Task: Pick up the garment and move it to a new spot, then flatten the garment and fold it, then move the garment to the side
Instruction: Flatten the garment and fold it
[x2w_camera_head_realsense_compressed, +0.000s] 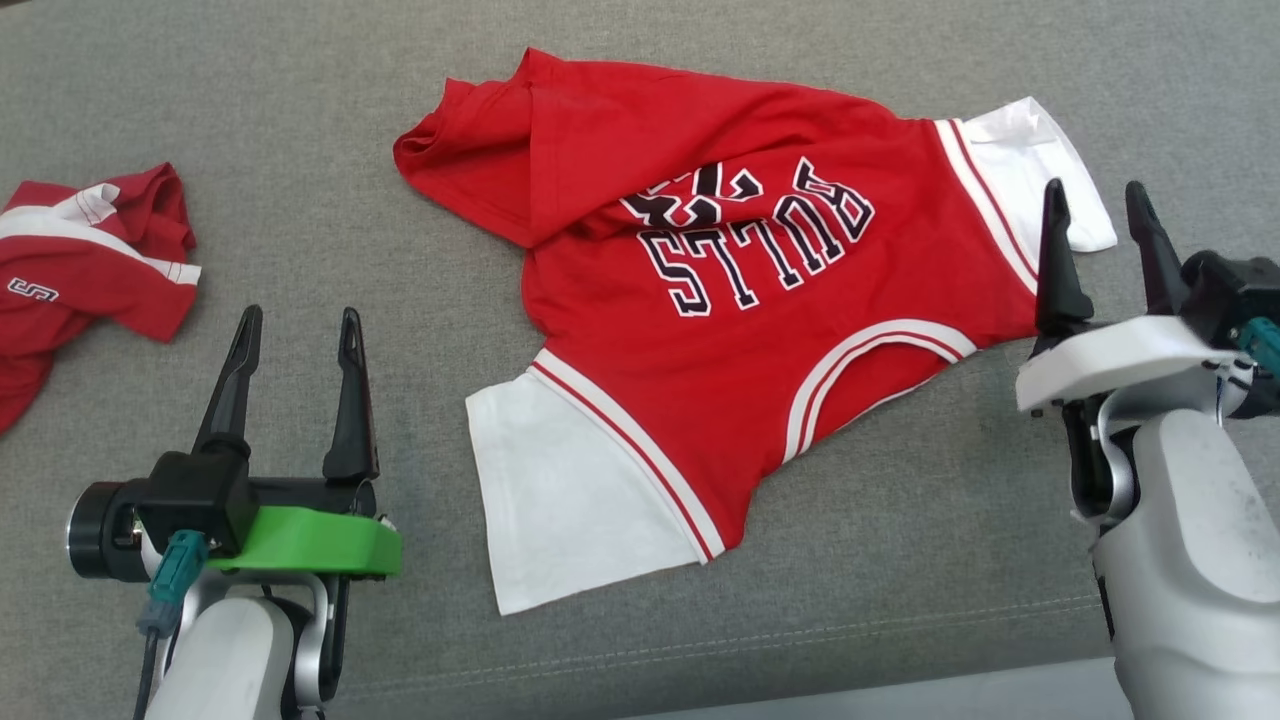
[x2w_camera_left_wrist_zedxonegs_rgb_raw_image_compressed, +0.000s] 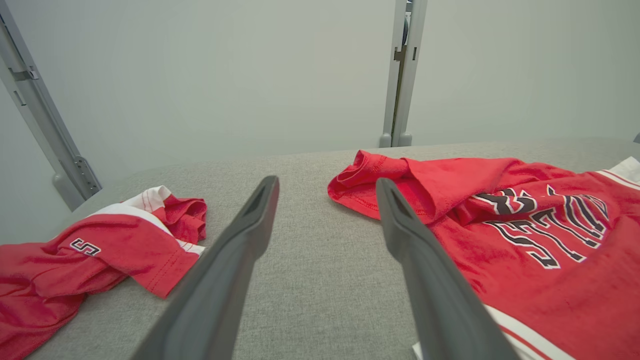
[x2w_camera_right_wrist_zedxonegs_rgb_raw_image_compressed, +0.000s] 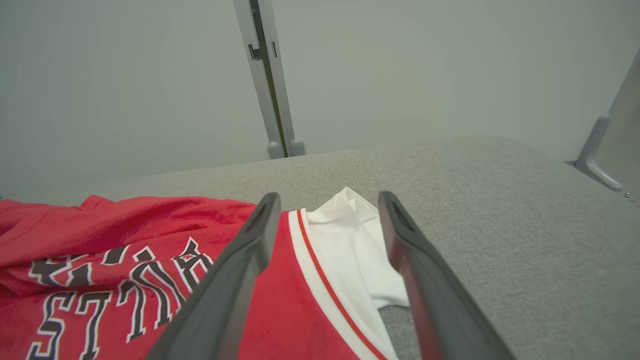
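The jersey's far end by the folded red hem (x2w_camera_head_realsense_compressed: 529, 180) stands up from the flat cloth (x2w_camera_head_realsense_compressed: 672, 360). My left gripper will pinch it there next.
A red jersey (x2w_camera_head_realsense_compressed: 720, 290) with white sleeves and dark "BULLS" lettering lies spread on the grey cushion, its far hem folded over on itself. It also fills the right of the left wrist view (x2w_camera_left_wrist_zedxonegs_rgb_raw_image_compressed: 525, 235) and the lower left of the right wrist view (x2w_camera_right_wrist_zedxonegs_rgb_raw_image_compressed: 125, 260). My left gripper (x2w_camera_head_realsense_compressed: 296, 330) hovers open to the left of the jersey's near white sleeve (x2w_camera_head_realsense_compressed: 560, 500), nothing between its fingers (x2w_camera_left_wrist_zedxonegs_rgb_raw_image_compressed: 250, 235). My right gripper (x2w_camera_head_realsense_compressed: 1100, 205) stands open beside the far white sleeve (x2w_camera_head_realsense_compressed: 1040, 160), which shows between its fingers (x2w_camera_right_wrist_zedxonegs_rgb_raw_image_compressed: 350, 240).
A second red and white garment (x2w_camera_head_realsense_compressed: 80, 270) lies crumpled at the left edge, also seen in the left wrist view (x2w_camera_left_wrist_zedxonegs_rgb_raw_image_compressed: 95, 260). The grey fabric surface (x2w_camera_head_realsense_compressed: 880, 560) has bare room near the front. Metal frame posts (x2w_camera_left_wrist_zedxonegs_rgb_raw_image_compressed: 402, 75) stand behind against a pale wall.
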